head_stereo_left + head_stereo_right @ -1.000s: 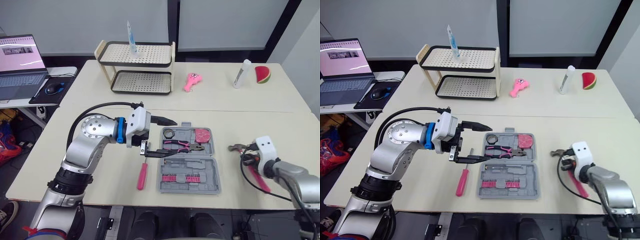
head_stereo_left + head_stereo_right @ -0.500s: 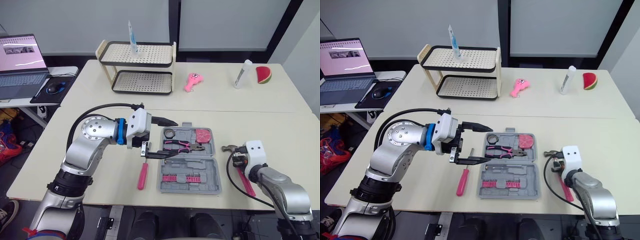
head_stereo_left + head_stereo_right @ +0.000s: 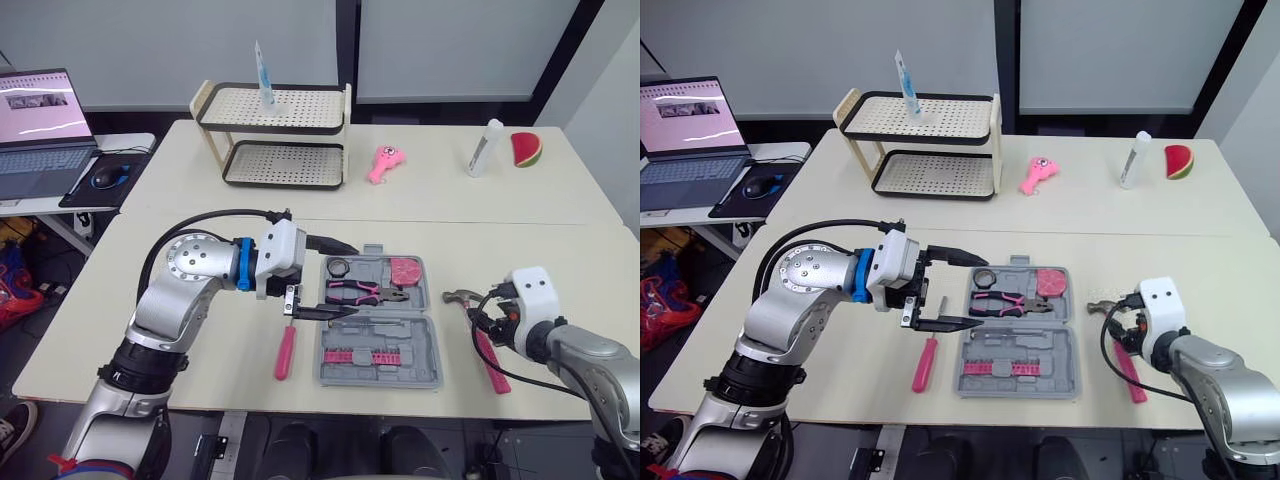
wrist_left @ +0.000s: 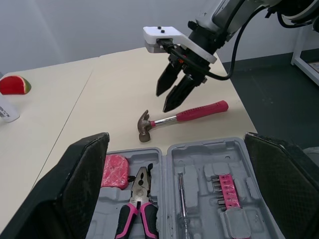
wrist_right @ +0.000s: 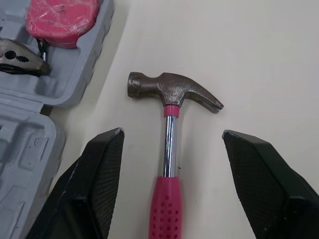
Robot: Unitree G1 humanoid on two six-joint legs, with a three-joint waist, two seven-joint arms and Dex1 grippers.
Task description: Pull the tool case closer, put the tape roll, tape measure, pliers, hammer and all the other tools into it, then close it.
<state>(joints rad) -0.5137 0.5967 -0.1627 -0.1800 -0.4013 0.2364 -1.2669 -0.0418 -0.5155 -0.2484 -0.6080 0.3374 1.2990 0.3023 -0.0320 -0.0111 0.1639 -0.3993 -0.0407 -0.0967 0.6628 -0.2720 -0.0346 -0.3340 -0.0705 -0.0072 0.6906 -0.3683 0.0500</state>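
Observation:
The long hammer has its big steel head (image 3: 462, 297) at one end. My right gripper should next grab the hammer by its bare metal handle (image 3: 469, 311) close below that head.
The grey tool case (image 3: 382, 345) lies open on the near table. In it are pink-handled pliers (image 3: 365, 291), a pink tape measure (image 3: 405, 269), a small tape roll (image 3: 338, 266) and a bit set. A pink-handled hammer (image 5: 172, 94) lies flat on the table just right of the case. My right gripper (image 5: 172, 133) hovers over its shaft, open, touching nothing. A pink screwdriver (image 3: 286, 350) lies on the table left of the case. My left gripper (image 3: 340, 278) is open over the case's left edge, holding nothing.
On the far table stand a two-tier rack (image 3: 272, 135), a pink toy (image 3: 381, 163), a white bottle (image 3: 482, 148) and a watermelon slice (image 3: 526, 149). A laptop (image 3: 35, 130) and a mouse (image 3: 103, 177) sit on a side desk at far left.
My right gripper carried the hammer leftward toward the case, then opened and let it go; the hammer now rests on the table. The left arm has hardly moved.

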